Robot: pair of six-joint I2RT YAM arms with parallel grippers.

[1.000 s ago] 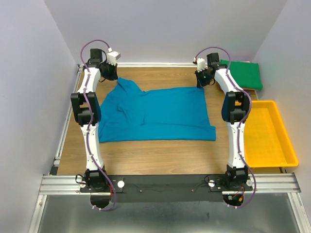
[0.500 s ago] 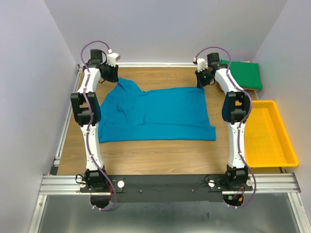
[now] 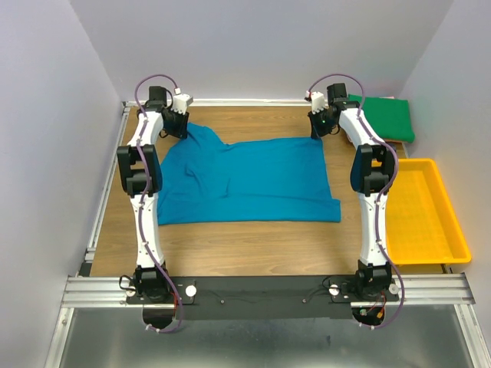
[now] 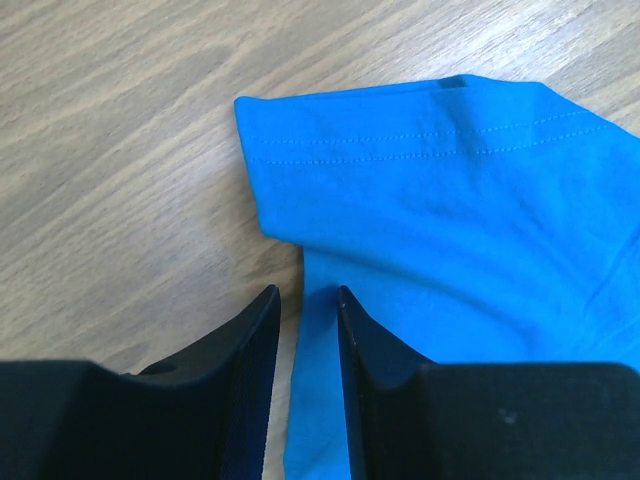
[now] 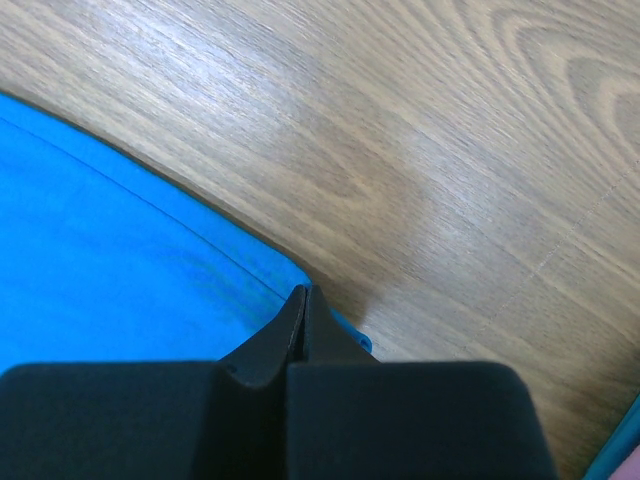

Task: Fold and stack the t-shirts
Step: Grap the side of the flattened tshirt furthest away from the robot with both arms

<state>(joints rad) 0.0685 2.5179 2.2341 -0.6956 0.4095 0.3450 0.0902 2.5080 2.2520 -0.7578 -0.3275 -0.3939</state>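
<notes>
My left gripper pinches the teal-blue t-shirt's edge [image 3: 182, 139] [image 4: 312, 292] by the sleeve next, opposite my right gripper's corner, to fold the t-shirt's far side toward me.
A teal-blue t-shirt [image 3: 253, 180] lies spread on the wooden table, one sleeve [image 4: 420, 130] pointing to the far left. My left gripper [image 3: 182, 126] is down at that sleeve's edge. Its jaws [image 4: 307, 292] are open a little, and the cloth edge lies on the table in the gap between them. My right gripper [image 3: 317, 132] is down at the shirt's far right corner [image 5: 350, 335]. It [image 5: 303, 292] is shut, with the teal cloth [image 5: 100, 230] showing on both sides of its tips. A folded dark green t-shirt [image 3: 387, 117] sits at the far right corner of the table.
A yellow plastic tray [image 3: 453, 230] stands along the table's right edge, just outside the right arm. Walls close in on the left, the back and the right. Bare wood [image 3: 245, 245] runs between the shirt's near hem and the arm bases.
My left gripper has moved down to the sleeve's edge. The right arm and the shirt have stayed put.
</notes>
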